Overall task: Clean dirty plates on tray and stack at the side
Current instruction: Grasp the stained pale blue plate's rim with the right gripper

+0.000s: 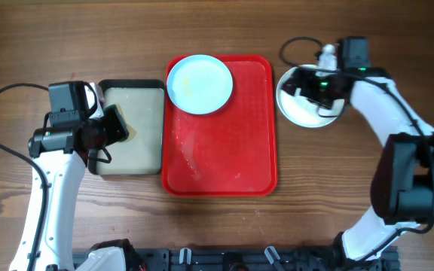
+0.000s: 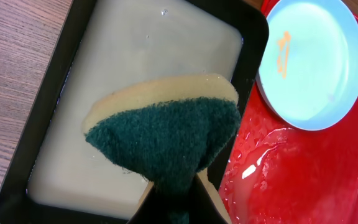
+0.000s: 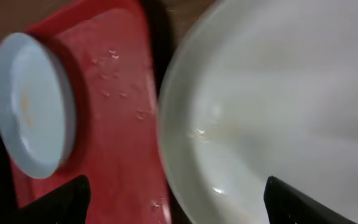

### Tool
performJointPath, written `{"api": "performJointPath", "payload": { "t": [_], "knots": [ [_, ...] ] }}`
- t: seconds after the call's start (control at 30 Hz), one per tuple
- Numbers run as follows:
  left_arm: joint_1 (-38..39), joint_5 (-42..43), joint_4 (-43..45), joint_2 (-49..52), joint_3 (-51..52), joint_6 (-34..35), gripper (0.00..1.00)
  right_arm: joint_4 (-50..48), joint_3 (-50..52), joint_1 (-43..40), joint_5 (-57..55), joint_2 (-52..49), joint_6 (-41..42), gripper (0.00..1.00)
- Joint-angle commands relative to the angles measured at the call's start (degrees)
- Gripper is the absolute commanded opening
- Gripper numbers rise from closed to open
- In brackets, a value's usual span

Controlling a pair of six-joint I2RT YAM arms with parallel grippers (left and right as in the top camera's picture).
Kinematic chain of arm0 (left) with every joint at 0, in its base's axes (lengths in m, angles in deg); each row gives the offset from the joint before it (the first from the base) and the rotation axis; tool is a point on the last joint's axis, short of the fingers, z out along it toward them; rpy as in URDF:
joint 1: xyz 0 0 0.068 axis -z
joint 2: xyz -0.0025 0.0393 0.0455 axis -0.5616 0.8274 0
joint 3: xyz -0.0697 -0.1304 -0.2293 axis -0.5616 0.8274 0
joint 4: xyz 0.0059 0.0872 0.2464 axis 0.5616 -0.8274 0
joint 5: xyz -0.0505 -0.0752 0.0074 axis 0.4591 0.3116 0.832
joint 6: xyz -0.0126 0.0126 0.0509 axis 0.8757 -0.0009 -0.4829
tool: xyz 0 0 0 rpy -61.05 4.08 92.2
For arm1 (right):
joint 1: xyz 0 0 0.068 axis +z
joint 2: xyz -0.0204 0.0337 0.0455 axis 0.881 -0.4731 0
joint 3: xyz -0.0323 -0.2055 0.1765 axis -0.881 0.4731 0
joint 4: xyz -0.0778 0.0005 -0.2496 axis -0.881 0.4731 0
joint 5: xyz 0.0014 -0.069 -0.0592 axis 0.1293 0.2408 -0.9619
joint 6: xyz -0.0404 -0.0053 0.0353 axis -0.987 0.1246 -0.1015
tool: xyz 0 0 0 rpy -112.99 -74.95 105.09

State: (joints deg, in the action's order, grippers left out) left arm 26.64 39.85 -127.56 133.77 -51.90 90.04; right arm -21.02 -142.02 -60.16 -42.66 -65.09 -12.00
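To leave the pale blue plate's smeared side open for sponge cleaning, my right gripper will next grab the pale blue plate [image 1: 200, 83] by its rim on the white plate's side.
A pale blue plate [image 1: 200, 83] with an orange smear lies at the far left corner of the wet red tray [image 1: 232, 150]; the left wrist view shows the same plate [image 2: 309, 62] and tray [image 2: 303, 174]. A white plate [image 1: 304, 113] rests on the table to the right of the tray. My right gripper [image 1: 298, 83] hovers over its left rim, open and holding nothing. In the right wrist view that gripper [image 3: 179, 199] spans the white plate's [image 3: 278, 106] edge. My left gripper [image 2: 173, 208] is shut on a green and yellow sponge [image 2: 166, 134] above the basin.
A black-rimmed basin [image 1: 130, 83] of cloudy water stands against the tray's left side. Cables trail across the wooden table behind both arms. Water drops and a puddle [image 2: 260, 158] sit on the tray floor.
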Motion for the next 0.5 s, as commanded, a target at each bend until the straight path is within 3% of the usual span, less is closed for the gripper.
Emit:
{"api": "performJointPath", "payload": {
  "t": [0.0,0.23,0.47],
  "knots": [
    [-0.1,-0.3,0.1,-0.2,0.2,-0.7,0.06,-5.3,0.2,8.0,-0.9,0.5,3.2,0.89],
    [-0.1,-0.3,0.2,-0.2,0.2,-0.8,0.06,-22.5,0.2,25.3,-32.1,0.0,3.9,0.89],
    [-0.1,-0.3,0.1,-0.2,0.2,-0.8,0.07,-36.2,0.2,27.2,-35.6,-6.1,2.4,0.89]
  ]
}}
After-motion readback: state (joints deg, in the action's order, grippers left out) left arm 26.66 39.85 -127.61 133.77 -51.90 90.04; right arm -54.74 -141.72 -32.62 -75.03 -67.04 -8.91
